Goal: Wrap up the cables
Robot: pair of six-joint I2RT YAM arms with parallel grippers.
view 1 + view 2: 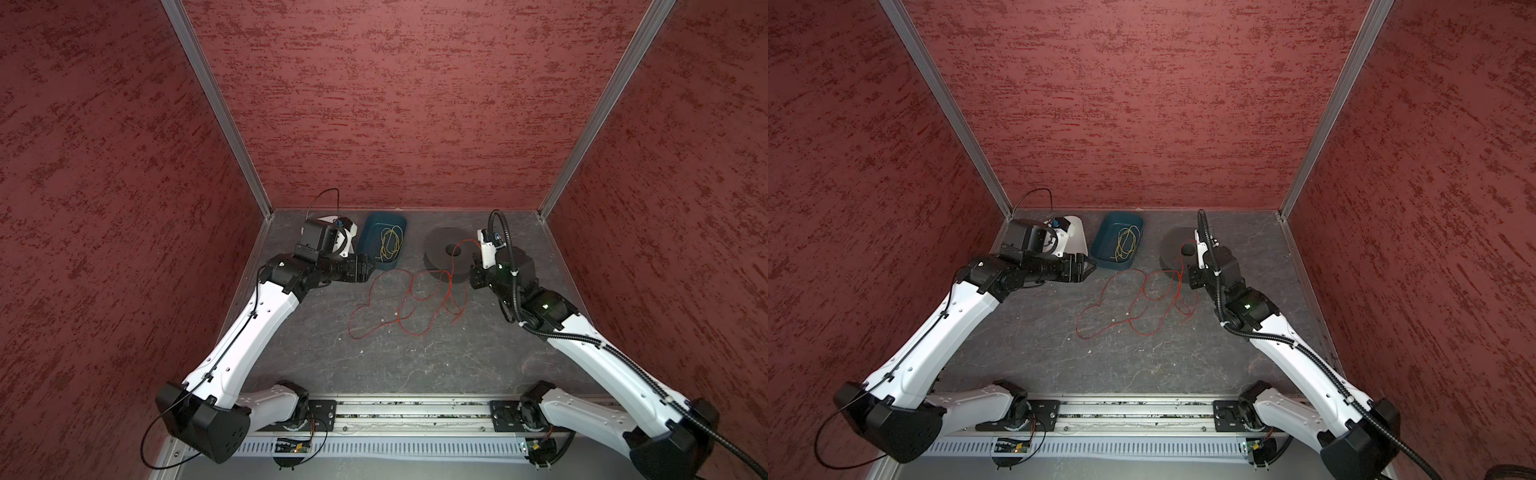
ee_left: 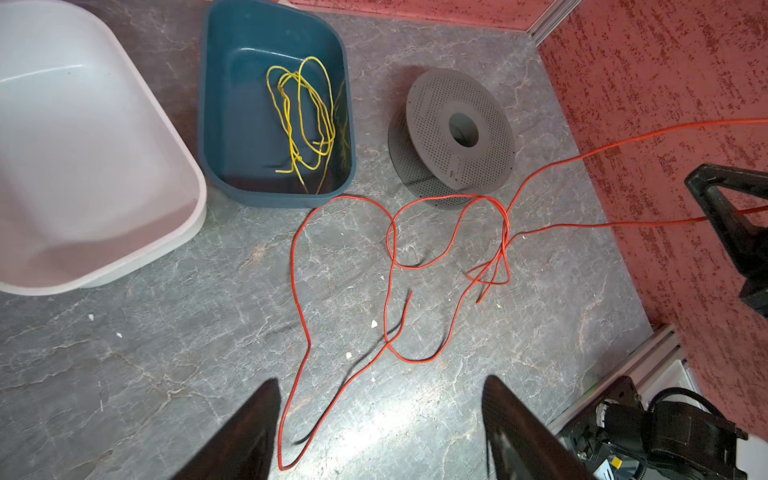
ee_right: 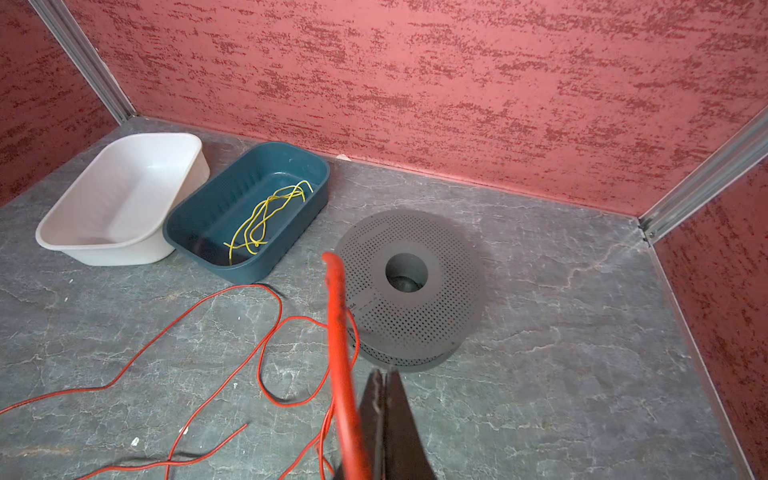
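Observation:
My left gripper grabs the red cable by its bend farthest from the spool next, to draw out the cable's loops for wrapping.
The red cable (image 1: pixel 350 322) (image 1: pixel 1077 326) lies in loose, crossing loops on the grey table, between the two arms. My left gripper (image 1: pixel 370 268) (image 1: pixel 1088 268) (image 2: pixel 382 380) hangs above the loops' left end, open, with only a bend of cable (image 2: pixel 292 266) on the table below it. My right gripper (image 1: pixel 473 268) (image 1: pixel 1188 270) (image 3: pixel 384 372) is shut on the cable beside the grey perforated spool (image 1: pixel 440 249) (image 2: pixel 432 108) (image 3: pixel 453 291). Two strands rise slack, in curves, off the table to it. A blurred red strand (image 3: pixel 338 332) runs close past its fingers. No cable shows on the spool.
A teal bin (image 1: pixel 374 224) (image 2: pixel 203 104) (image 3: pixel 320 174) at the back holds thin yellow wires (image 2: pixel 303 112). Left of it is a white bin (image 2: pixel 124 104) (image 3: pixel 195 149), partly hidden under the left arm in both top views. Red walls close in three sides.

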